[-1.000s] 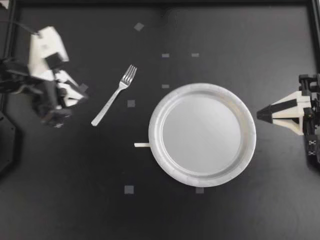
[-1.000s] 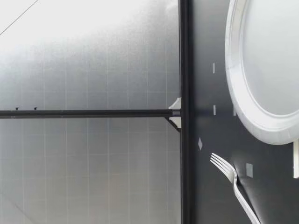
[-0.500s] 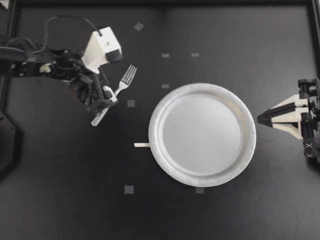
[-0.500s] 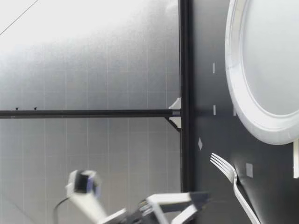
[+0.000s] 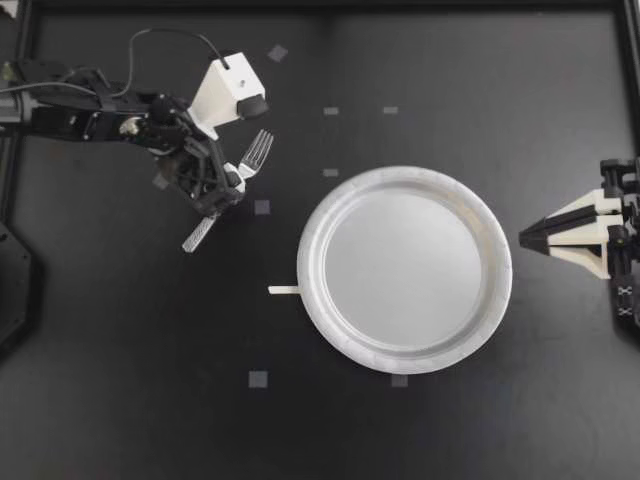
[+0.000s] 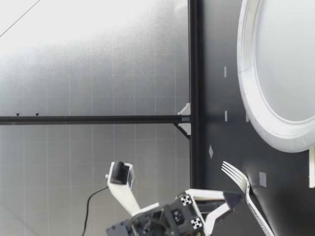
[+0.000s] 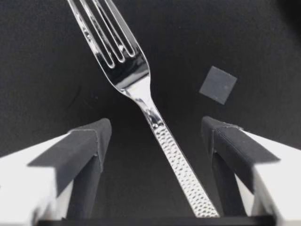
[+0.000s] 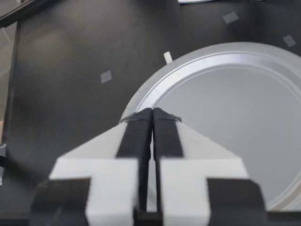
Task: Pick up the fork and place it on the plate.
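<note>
The fork is long and slim with its broad head (image 7: 123, 66) at one end, so the left gripper grabs its upper handle (image 7: 162, 134) beside the fork's neck next.
A silver fork (image 5: 256, 150) lies slanted on the black table, tines toward the back, to the left of the white paper plate (image 5: 312, 300). My left gripper (image 5: 215, 192) hangs over the middle of the fork's handle, open. In the left wrist view the fork (image 7: 141, 89) runs between the two black pads (image 7: 87, 146) without touching either. The low view shows the fork (image 6: 243, 184) flat on the table beside the plate (image 6: 256, 113), with my left gripper (image 6: 221, 204) just above it. My right gripper (image 5: 525, 237) rests shut off the plate's right rim (image 8: 188, 59), holding nothing.
Small grey tape squares (image 5: 261, 207) dot the table, one (image 7: 217, 84) just beside the fork's neck. A short white strip (image 5: 283, 290) lies against the plate's left rim. A black frame (image 5: 320, 5) borders the table at the back and sides.
My left arm has swung in from the table's left edge to above the fork, and its fingers have opened around the handle. The fork, the plate and my right gripper have stayed put.
</note>
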Motion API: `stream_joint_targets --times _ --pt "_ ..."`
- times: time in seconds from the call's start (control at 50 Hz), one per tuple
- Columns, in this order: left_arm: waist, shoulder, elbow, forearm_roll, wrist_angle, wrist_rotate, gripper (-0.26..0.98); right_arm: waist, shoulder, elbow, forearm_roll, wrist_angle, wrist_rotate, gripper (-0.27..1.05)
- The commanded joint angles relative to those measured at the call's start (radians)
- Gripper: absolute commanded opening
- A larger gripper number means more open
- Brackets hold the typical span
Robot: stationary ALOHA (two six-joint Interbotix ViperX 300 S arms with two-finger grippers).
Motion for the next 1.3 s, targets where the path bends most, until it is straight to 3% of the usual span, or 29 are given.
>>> stream_joint_targets --times 0.0,0.56,0.7,0.98,1.12,1.28 --pt "0.005 -0.008 -0.008 0.002 -0.021 0.003 0.64 0.008 0.002 -0.005 0.002 -0.008 0.012 0.15" --pt "0.005 0.031 0.005 0.002 -0.054 0.002 0.61 0.008 -0.009 0.002 0.002 -0.011 0.014 0.14" --pt "0.006 0.031 0.006 0.002 -0.057 0.002 0.47 0.008 -0.018 0.003 0.002 -0.012 0.015 0.14" --pt "0.005 0.032 0.018 0.002 -0.054 0.002 -0.02 0.008 -0.018 0.008 0.002 -0.012 0.034 0.14" --pt "-0.009 -0.005 0.003 0.002 -0.035 0.006 -0.04 0.008 -0.014 0.002 0.002 -0.015 0.029 0.15" --pt "-0.046 -0.181 -0.114 -0.003 -0.023 0.071 -0.04 0.008 -0.006 -0.040 -0.037 -0.048 0.002 0.19"
